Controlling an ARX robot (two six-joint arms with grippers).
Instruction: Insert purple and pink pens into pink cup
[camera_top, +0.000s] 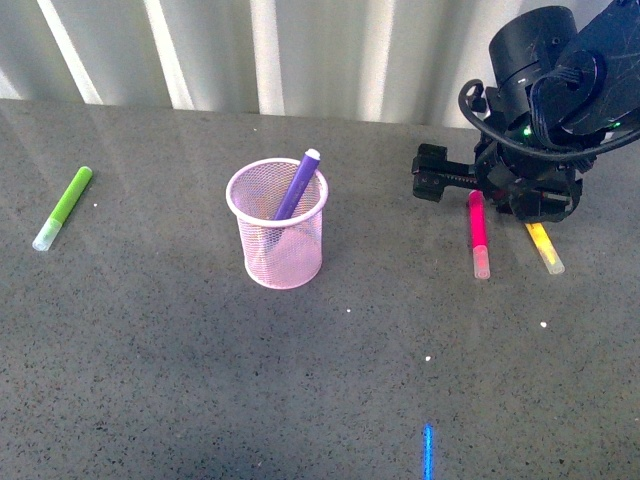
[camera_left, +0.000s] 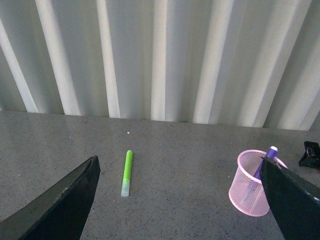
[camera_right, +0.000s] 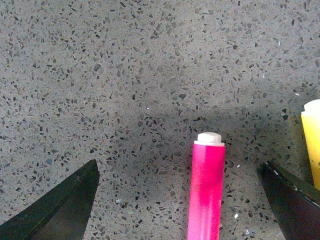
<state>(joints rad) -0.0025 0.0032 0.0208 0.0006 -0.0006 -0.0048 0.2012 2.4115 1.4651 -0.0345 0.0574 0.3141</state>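
Observation:
I will next have my right gripper hold the pink pen by its white-tipped end, and then I will put the pink pen into the pink cup.
The pink cup stands mid-table with the purple pen leaning inside it, cap end up. Both also show in the left wrist view, the cup and the pen. The pink pen lies flat on the table at the right. My right gripper hangs low over its far end, open. In the right wrist view the pink pen lies between the spread fingers, nearer one side, untouched. My left gripper is open and empty, out of the front view.
A lime-green marker lies at the far left, also in the left wrist view. A yellow marker lies just right of the pink pen, its end in the right wrist view. A corrugated white wall backs the grey table.

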